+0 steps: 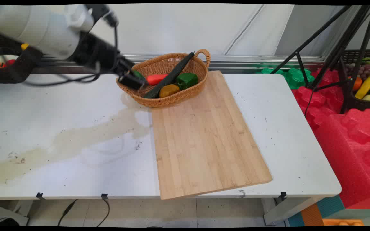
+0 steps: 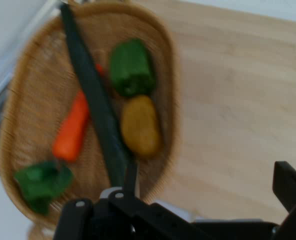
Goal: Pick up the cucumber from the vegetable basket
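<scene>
My gripper grips the cucumber near its stem end point(image 1: 188, 59) next, to move the cucumber from the basket onto the cutting board point(image 1: 204, 138).
A woven wicker basket point(image 1: 201, 69) point(image 2: 33, 100) with a loop handle stands at the back of the table, on the far end of a wooden cutting board point(image 1: 204, 138) point(image 2: 238, 100). In it lie a long dark cucumber point(image 1: 172, 75) point(image 2: 95, 105), an orange carrot point(image 1: 156, 79) point(image 2: 72, 131), a green pepper point(image 1: 186, 80) point(image 2: 132, 67), a brown potato point(image 1: 169, 90) point(image 2: 139, 126) and a small green leafy vegetable point(image 1: 137, 74) point(image 2: 42, 182). My gripper point(image 1: 133, 81) point(image 2: 208, 185) hovers over the basket's left rim, open and holding nothing.
The arm's pale shadow spreads over the white table point(image 1: 59, 128) left of the board. Red and green foam point(image 1: 348, 128) lies on the floor to the right. A black tripod point(image 1: 332, 48) and a dark crate of toy fruit point(image 1: 365, 86) stand there too.
</scene>
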`<state>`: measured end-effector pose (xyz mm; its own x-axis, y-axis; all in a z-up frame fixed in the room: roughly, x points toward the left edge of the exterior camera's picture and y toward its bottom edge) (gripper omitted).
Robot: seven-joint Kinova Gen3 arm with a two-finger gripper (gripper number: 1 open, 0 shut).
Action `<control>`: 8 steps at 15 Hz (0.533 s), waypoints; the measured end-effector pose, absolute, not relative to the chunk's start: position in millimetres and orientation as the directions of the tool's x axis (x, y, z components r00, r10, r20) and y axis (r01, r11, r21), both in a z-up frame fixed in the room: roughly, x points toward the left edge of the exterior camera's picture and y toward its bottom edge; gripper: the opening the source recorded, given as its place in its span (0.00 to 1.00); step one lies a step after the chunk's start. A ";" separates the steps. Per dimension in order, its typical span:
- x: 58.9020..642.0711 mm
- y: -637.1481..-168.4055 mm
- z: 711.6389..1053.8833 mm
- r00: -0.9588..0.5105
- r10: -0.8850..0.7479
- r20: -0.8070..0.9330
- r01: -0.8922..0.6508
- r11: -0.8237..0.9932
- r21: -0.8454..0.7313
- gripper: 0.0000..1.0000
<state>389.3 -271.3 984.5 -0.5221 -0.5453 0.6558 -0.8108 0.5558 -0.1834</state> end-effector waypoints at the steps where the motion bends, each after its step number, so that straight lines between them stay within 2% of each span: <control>1: 387.7 -283.1 987.9 -0.512 -0.545 0.664 -0.821 0.538 -0.191 1.00; 8: 377.0 -378.6 988.1 -0.453 -0.568 0.687 -0.874 0.436 -0.216 1.00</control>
<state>377.0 -378.6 988.1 -0.4532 -0.5677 0.6873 -0.8737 0.4360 -0.2160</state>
